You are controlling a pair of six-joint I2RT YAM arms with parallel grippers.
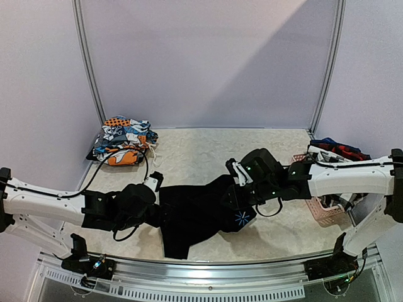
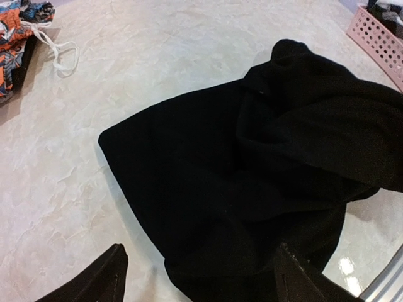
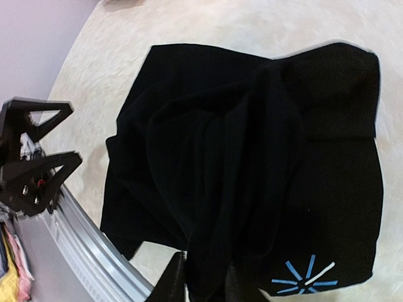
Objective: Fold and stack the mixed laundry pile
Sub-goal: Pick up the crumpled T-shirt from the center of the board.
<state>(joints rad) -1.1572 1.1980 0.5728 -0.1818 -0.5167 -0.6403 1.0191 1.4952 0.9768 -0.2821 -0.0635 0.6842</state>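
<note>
My left gripper should next grab the black garment (image 1: 198, 217) by its near outer corner (image 1: 164, 231), opposite my right gripper's fold. Then it can stretch the garment for folding.
A large black garment (image 1: 198, 217) with a small blue starburst print (image 3: 305, 277) lies crumpled on the table near the front edge. My right gripper (image 3: 204, 286) pinches a raised fold of it between nearly closed fingers, at the garment's right side (image 1: 236, 198). My left gripper (image 2: 201, 283) is open over the garment's near left corner (image 2: 189, 189), one finger (image 2: 94, 277) over bare table, the other (image 2: 302, 277) over black cloth. Orange-blue-white printed pieces (image 1: 123, 139) sit stacked at the back left. A red and navy plaid piece (image 1: 340, 150) lies at the right, above the basket.
A pink perforated basket (image 1: 327, 211) stands at the right edge, also seen in the left wrist view (image 2: 378, 38). A white drawstring (image 2: 60, 53) trails from the printed stack. The metal rail (image 3: 82, 245) runs along the table's front edge.
</note>
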